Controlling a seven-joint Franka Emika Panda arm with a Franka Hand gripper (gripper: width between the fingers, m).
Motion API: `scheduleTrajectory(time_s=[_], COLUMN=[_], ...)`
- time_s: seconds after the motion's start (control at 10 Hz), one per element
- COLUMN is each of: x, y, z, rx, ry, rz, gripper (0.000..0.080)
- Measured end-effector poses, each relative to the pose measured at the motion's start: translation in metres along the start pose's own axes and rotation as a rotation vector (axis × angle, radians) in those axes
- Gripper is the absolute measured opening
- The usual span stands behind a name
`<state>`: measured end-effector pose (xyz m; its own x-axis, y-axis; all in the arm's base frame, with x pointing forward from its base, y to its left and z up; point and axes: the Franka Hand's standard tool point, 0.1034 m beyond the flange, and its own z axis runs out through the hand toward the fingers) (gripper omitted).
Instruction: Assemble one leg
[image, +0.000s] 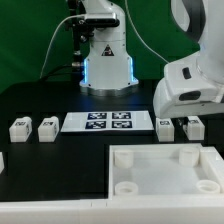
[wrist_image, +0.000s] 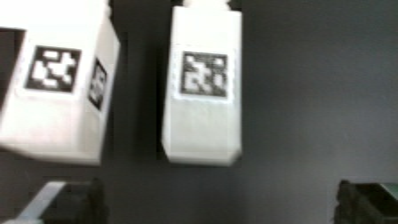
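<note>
Next, my gripper grips the white leg by its tagged body (image: 195, 129) (wrist_image: 205, 80) to fit the leg into the white tabletop's corner socket.
In the wrist view two white legs lie side by side on the black table, each with a black-and-white tag. One leg (wrist_image: 205, 85) lies between my finger lines, and the other (wrist_image: 54, 85) lies off to the side. My gripper (wrist_image: 214, 205) is open and empty above them, with both dark fingertips (wrist_image: 63, 205) apart from the legs. In the exterior view the arm's white hand (image: 190, 85) hovers over two legs (image: 165, 127) (image: 193, 126) at the view's right and hides the fingers.
Two more legs (image: 19, 128) (image: 47, 127) lie at the exterior view's left. The marker board (image: 97, 122) lies in the middle. The large white tabletop with round corner sockets (image: 165, 172) sits at the front. The robot base (image: 105, 65) stands behind.
</note>
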<state>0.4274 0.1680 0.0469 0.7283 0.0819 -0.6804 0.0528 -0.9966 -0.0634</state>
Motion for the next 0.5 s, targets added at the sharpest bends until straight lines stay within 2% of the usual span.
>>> scheduleTrajectory(time_s=[0.2,0.5], x=[0.009,0.002], y=[-0.002,-0.005], z=[0.003,0.029], rx=[0.004,-0.011], ry=[-0.047,-0.075], rz=[0.011,0.031], gripper=[0.0649,0.0649])
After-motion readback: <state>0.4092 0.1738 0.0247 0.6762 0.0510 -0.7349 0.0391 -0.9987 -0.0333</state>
